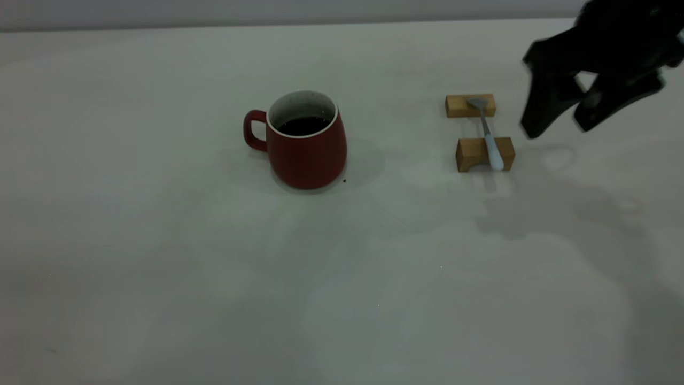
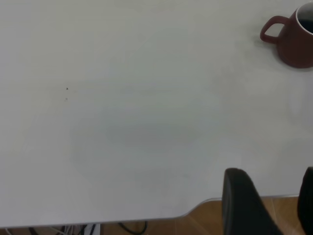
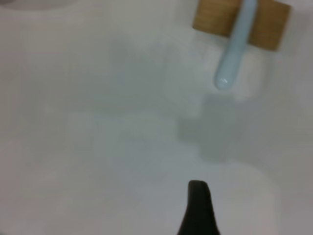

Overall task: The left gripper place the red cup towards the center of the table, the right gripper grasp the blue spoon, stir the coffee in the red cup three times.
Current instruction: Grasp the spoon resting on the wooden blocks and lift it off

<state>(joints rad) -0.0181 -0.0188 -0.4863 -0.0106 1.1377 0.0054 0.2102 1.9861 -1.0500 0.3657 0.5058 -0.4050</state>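
The right gripper grabs the blue spoon's handle (image 1: 494,156) next, so that the blue spoon's metal bowl (image 1: 477,102) stays free to stir the coffee.
The red cup (image 1: 307,147) stands upright near the middle of the table (image 1: 342,278), with its handle pointing left and dark coffee (image 1: 303,125) inside. The blue spoon (image 1: 489,136) lies across two wooden blocks to the cup's right, with its pale handle end toward the front. My right gripper (image 1: 557,128) hangs open just right of the spoon and holds nothing. In the right wrist view the spoon handle (image 3: 235,49) lies ahead of one black fingertip (image 3: 198,196). My left gripper (image 2: 271,178) is open and empty at the table's edge, far from the cup (image 2: 296,44).
Two tan wooden blocks (image 1: 470,105) (image 1: 473,155) carry the spoon. A tiny dark speck (image 1: 344,181) lies beside the cup's base. The table's near edge and a wooden floor (image 2: 205,220) show in the left wrist view.
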